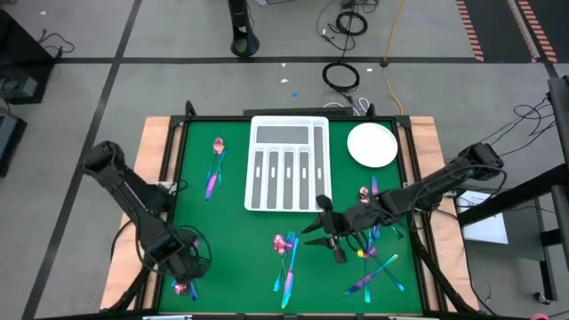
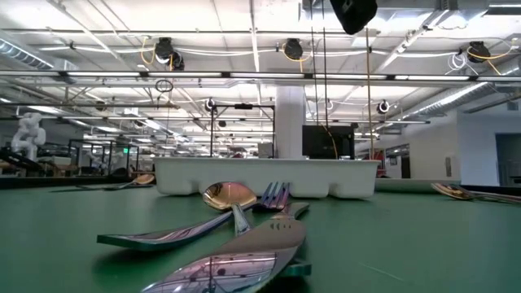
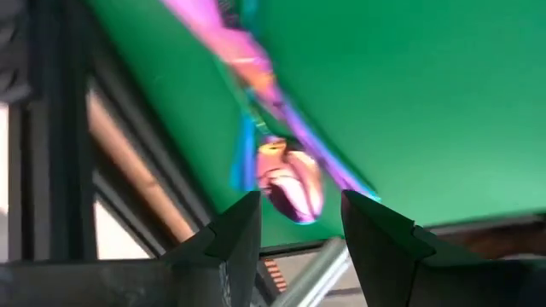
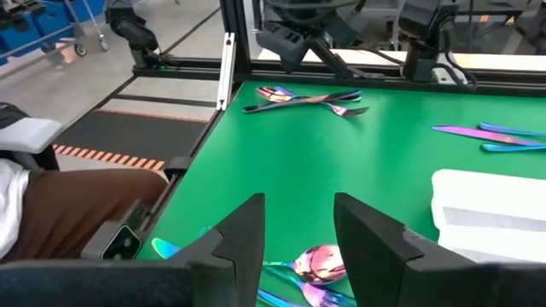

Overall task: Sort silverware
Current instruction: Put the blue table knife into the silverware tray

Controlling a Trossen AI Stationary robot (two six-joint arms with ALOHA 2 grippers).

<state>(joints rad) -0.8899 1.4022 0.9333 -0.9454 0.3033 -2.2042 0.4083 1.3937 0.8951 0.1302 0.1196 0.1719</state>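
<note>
My left gripper grabs the knife by its narrow neck between blade and handle (image 3: 263,83) next, to sort the knife into the white tray.
Iridescent silverware lies flat on the green mat in several groups: near the left corner (image 1: 185,286), at the far left (image 1: 216,164), in the near middle (image 1: 284,258) and at the right (image 1: 373,267). My left gripper (image 1: 182,262) points steeply down over the near-left group, open. In its wrist view a spoon bowl (image 3: 290,183) shows beyond the gap of my left gripper (image 3: 300,226), untouched. My right gripper (image 1: 324,233) hovers open near the middle group, pointing toward the table's left. A spoon (image 4: 320,264) lies below my right gripper (image 4: 299,230).
A white compartmented tray (image 1: 286,164) stands at the far middle, with a round white plate (image 1: 372,145) to its right. Bare green mat lies between the groups. The table's raised frame (image 1: 169,178) runs along the left edge, close to my left arm.
</note>
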